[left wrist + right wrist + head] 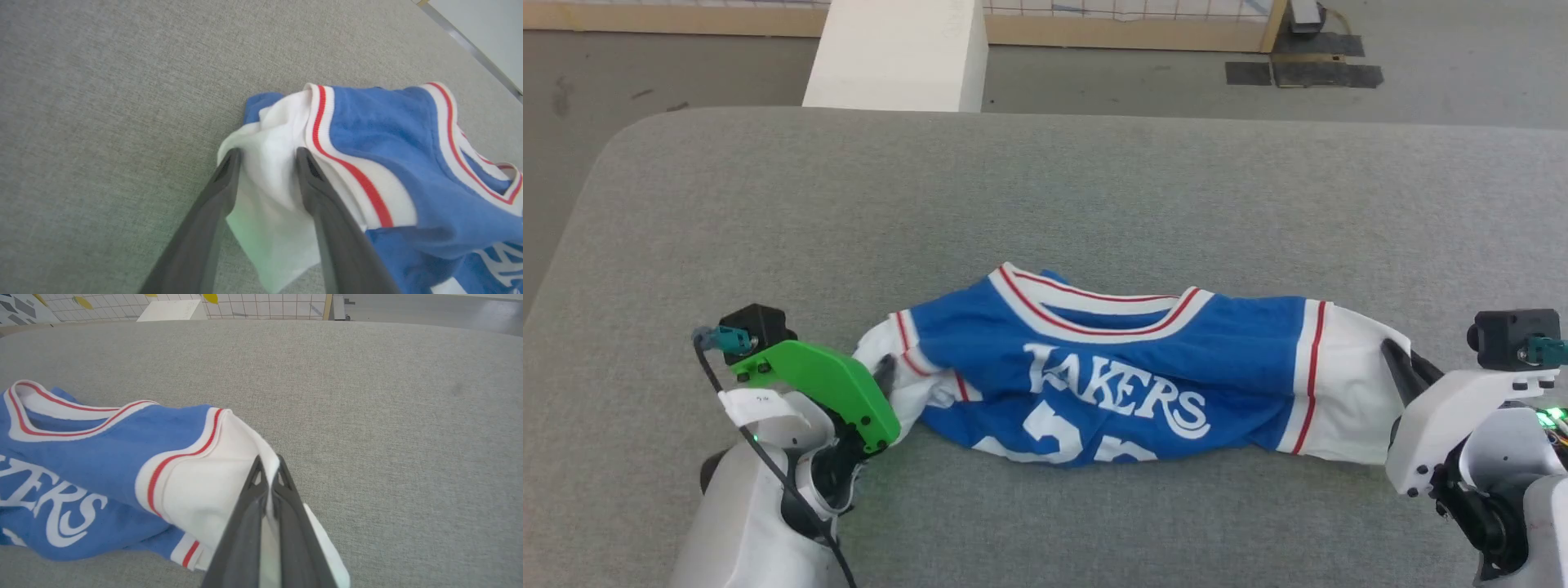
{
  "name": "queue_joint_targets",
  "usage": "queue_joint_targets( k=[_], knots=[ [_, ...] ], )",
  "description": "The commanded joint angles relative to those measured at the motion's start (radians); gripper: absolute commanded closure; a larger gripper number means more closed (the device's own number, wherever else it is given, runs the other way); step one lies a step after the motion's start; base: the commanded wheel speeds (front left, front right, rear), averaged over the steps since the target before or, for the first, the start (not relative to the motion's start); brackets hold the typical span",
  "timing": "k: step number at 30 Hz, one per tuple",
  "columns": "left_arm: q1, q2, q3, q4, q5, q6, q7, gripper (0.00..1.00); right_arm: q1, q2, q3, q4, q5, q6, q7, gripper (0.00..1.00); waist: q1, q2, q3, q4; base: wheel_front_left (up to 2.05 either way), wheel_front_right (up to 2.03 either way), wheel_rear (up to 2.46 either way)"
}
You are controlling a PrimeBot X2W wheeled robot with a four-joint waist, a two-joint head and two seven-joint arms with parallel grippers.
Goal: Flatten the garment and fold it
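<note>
The white sleeve (268,159) is bunched up and the blue body is still creased and folded under. My left gripper should next pinch the garment's shoulder edge by the collar and pull it outward to flatten the garment.
The garment (1111,367), a royal-blue shirt with white sleeves, red-striped trim and white "LAKERS" lettering, lies bunched across the near middle of the grey table, its lower part tucked under. My left gripper (886,380) is at its left sleeve. In the left wrist view the fingers (229,171) of my left gripper (267,157) stand open, with white sleeve cloth of the garment (388,134) between them. My right gripper (1392,351) is at the right sleeve. The right wrist view shows my right gripper (267,463) shut on the white sleeve edge of the garment (102,457).
The grey padded table (1045,188) stretches wide behind and beside the shirt, with a rounded far-left corner. Beyond its far edge a white box (898,53) stands on the floor, and dark mats (1303,73) lie at the back right.
</note>
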Motion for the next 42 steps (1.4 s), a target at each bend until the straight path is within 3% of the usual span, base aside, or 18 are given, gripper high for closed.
queue_joint_targets(
  k=[1, 2, 4, 10, 14, 15, 16, 17, 23, 29, 36, 37, 39, 42],
  knots=[
    [0.008, -0.008, 0.006, -0.014, -0.018, -0.004, -0.017, 0.0, 0.009, 0.001, 0.001, 0.0, 0.004, -0.002, 0.001, 1.0, 0.0001, 0.0, 0.001, 0.007, 0.0, 0.0, 0.0],
    [0.014, -0.01, 0.032, -0.086, -0.002, -0.064, -0.198, 0.0, 0.005, 0.004, 0.012, 0.005, 0.004, -0.002, -0.004, 1.0, 0.0001, 0.0, -0.002, 0.011, 0.0, 0.0, 0.0],
    [0.025, 0.003, 0.032, -0.112, 0.038, -0.088, -0.301, 0.0, 0.0, 0.004, 0.021, 0.008, 0.003, -0.002, -0.007, 1.0, 0.0001, 0.0, -0.003, 0.007, 0.0, 0.0, 0.0],
    [0.121, 0.004, 0.032, -0.151, 0.155, -0.099, -0.612, 0.0, -0.074, -0.027, 0.057, 0.071, -0.018, -0.002, 0.015, 1.0, 0.0001, 0.0, 0.01, -0.016, 0.0, 0.0, 0.0],
    [0.173, -0.028, 0.024, -0.13, 0.163, -0.096, -0.7, 0.0, -0.143, -0.055, 0.076, 0.184, -0.042, -0.002, 0.042, 1.0, 0.0001, 0.0, 0.026, -0.009, 0.0, 0.0, 0.0],
    [0.179, -0.033, 0.021, -0.123, 0.162, -0.096, -0.706, 0.0, -0.152, -0.06, 0.081, 0.211, -0.047, -0.002, 0.047, 0.95, 0.0001, 0.0, 0.028, -0.005, 0.0, 0.0, 0.0],
    [0.183, -0.038, 0.017, -0.116, 0.161, -0.097, -0.712, 0.0, -0.16, -0.068, 0.091, 0.242, -0.053, -0.002, 0.053, 0.55, 0.0001, 0.0, 0.033, 0.001, 0.0, 0.0, 0.0],
    [0.186, -0.049, 0.011, -0.102, 0.156, -0.096, -0.722, 0.0, -0.173, -0.074, 0.108, 0.313, -0.053, -0.002, 0.059, 0.0, 0.0001, 0.0, 0.037, 0.014, 0.0, 0.0, 0.0],
    [0.181, -0.05, 0.008, -0.095, 0.154, -0.094, -0.728, 0.0, -0.185, -0.061, 0.082, 0.325, -0.026, -0.002, -0.028, 0.0, 0.0001, 0.0, 0.034, 0.019, 0.0, 0.0, 0.0],
    [0.143, -0.025, -0.008, -0.127, 0.167, -0.095, -0.684, 0.0, -0.125, -0.009, -0.007, 0.177, 0.009, -0.002, -0.146, 0.0, 0.0001, 0.0, 0.017, 0.006, 0.0, 0.0, 0.0],
    [0.004, 0.014, -0.079, -0.153, 0.192, -0.124, -0.522, 0.0, -0.009, 0.06, -0.09, -0.029, 0.021, -0.002, -0.161, 0.0, 0.0001, 0.0, 0.029, -0.034, 0.0, 0.0, 0.0],
    [-0.167, 0.027, -0.177, -0.056, 0.18, -0.168, -0.215, 0.0, 0.029, 0.079, -0.108, -0.089, 0.019, -0.002, -0.142, 0.0, 0.0001, 0.0, 0.053, -0.058, 0.0, 0.0, 0.0],
    [-0.236, 0.039, -0.224, 0.004, 0.185, -0.17, -0.031, 0.0, 0.032, 0.083, -0.104, -0.1, 0.02, -0.002, -0.136, 0.0, 0.0001, 0.0, 0.064, -0.076, 0.0, 0.0, 0.0],
    [-0.306, 0.035, -0.264, 0.046, 0.187, -0.172, 0.114, 0.0, 0.033, 0.087, -0.109, -0.107, 0.018, -0.002, -0.131, 0.0, 0.0001, 0.0, 0.079, -0.093, 0.0, 0.0, 0.0]
  ],
)
